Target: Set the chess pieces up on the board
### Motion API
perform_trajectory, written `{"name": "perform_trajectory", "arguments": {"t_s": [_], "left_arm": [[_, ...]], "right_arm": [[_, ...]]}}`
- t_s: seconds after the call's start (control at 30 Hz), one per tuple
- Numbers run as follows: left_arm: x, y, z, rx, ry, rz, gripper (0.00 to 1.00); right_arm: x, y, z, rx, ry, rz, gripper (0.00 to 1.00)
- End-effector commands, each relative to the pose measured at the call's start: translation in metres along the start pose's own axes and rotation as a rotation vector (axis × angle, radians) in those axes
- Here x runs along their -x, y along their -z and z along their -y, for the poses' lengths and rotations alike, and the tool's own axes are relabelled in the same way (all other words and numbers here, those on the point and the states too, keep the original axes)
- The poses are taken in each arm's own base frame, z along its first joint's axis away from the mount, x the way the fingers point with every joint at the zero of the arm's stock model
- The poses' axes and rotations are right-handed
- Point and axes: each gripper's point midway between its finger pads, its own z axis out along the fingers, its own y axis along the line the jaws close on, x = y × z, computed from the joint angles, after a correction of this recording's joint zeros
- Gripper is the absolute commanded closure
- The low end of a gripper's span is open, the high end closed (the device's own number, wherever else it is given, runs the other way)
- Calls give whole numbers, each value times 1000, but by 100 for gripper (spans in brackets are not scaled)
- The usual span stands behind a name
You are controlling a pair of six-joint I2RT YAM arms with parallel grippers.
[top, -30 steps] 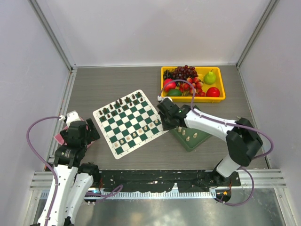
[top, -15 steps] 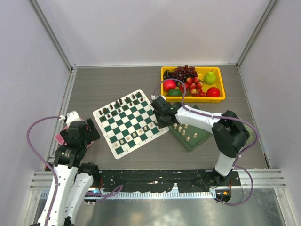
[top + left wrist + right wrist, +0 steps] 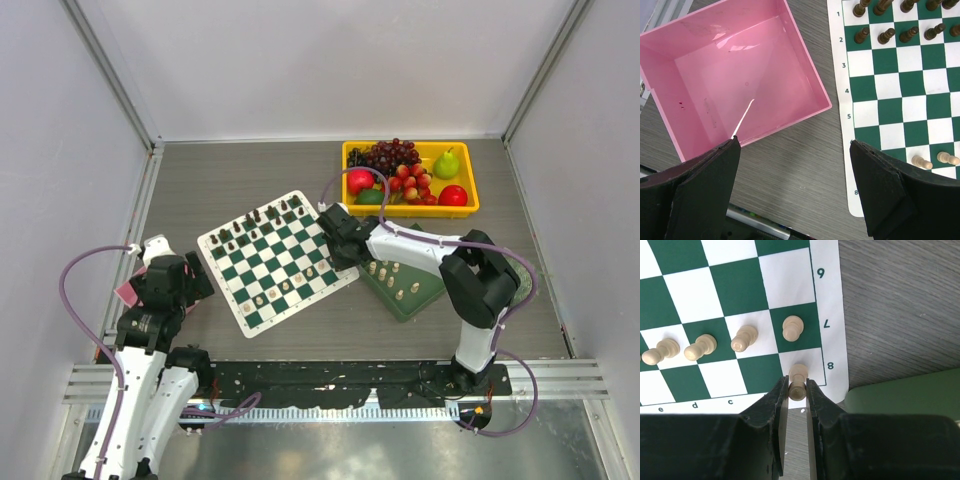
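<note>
The cream piece's base sits in the flat white corner square and the piece would stay standing, so it is now time to open my right gripper.
The board (image 3: 275,262) lies angled at the table's middle, with dark pieces (image 3: 258,222) along its far edge and cream chess pieces (image 3: 285,287) along its near edge. My right gripper (image 3: 338,240) (image 3: 797,390) is shut on one cream piece (image 3: 798,382), held over the white corner square beside the 8. Several cream pieces (image 3: 744,337) stand in the row just beyond it. More cream pieces (image 3: 398,275) wait on the dark green tray (image 3: 412,298). My left gripper (image 3: 185,275) (image 3: 795,150) hangs open over bare table next to the board's (image 3: 900,100) left border.
A pink box (image 3: 730,75) sits left of the board, under the left wrist. A yellow bin (image 3: 440,209) of fruit stands at the back right. The green tray's corner (image 3: 900,395) lies close to the board's corner. Grey walls enclose the table.
My right gripper has moved left from over the green tray to the board's corner, carrying the cream piece. The left arm has not moved.
</note>
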Motion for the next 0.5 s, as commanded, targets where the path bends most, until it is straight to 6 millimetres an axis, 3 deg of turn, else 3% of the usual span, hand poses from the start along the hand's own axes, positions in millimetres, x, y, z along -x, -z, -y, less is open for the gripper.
{"name": "perform_trajectory", "arguments": {"t_s": [0.0, 0.17, 0.47], "left_arm": [[12, 2, 5, -18, 19, 35, 1], [12, 2, 4, -16, 24, 39, 1], [13, 2, 4, -15, 25, 40, 1]], "right_arm": [[17, 1, -2, -6, -6, 52, 82], [14, -3, 0, -13, -6, 41, 82], [21, 10, -6, 24, -8, 64, 67]]}}
